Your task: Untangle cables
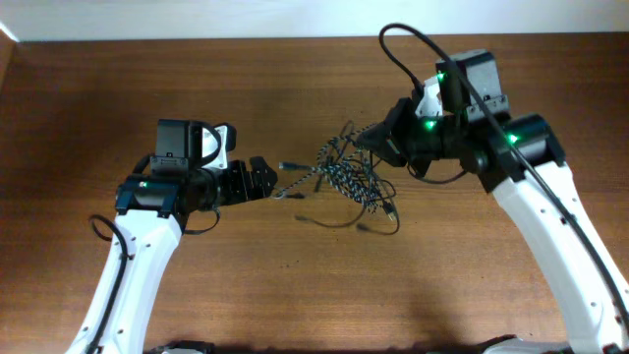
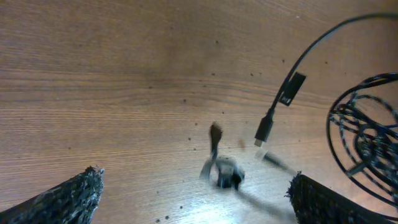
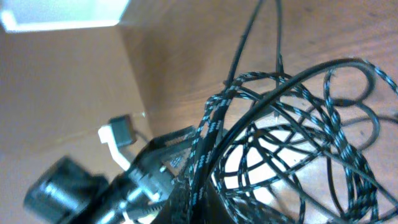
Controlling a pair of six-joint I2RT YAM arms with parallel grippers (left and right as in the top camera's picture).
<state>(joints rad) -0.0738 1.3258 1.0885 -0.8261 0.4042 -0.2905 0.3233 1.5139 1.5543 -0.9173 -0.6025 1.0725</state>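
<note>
I should next grip the tangle by its loose braided cable end (image 1: 285,192) (image 2: 229,175) with my left gripper, so that the middle loops stay free to be pulled open.
A tangle of black and black-and-white braided cables (image 1: 349,179) lies in the middle of the wooden table. My right gripper (image 1: 373,144) is at its upper right edge and is shut on a bunch of braided strands (image 3: 202,155), with loops fanning out beyond it. My left gripper (image 1: 265,181) is at the tangle's left end, open and wide. In the left wrist view a blurred grey connector (image 2: 224,175) lies just ahead of the open jaws (image 2: 193,190). A black USB plug (image 2: 264,129) lies a little further on, and braided loops (image 2: 367,134) lie at the right.
The brown wooden table (image 1: 295,285) reaches a pale wall at the back. A loose black cable end (image 1: 334,222) trails below the tangle. My left arm shows blurred in the right wrist view (image 3: 93,186). The right arm's own black cable (image 1: 413,44) arches above it.
</note>
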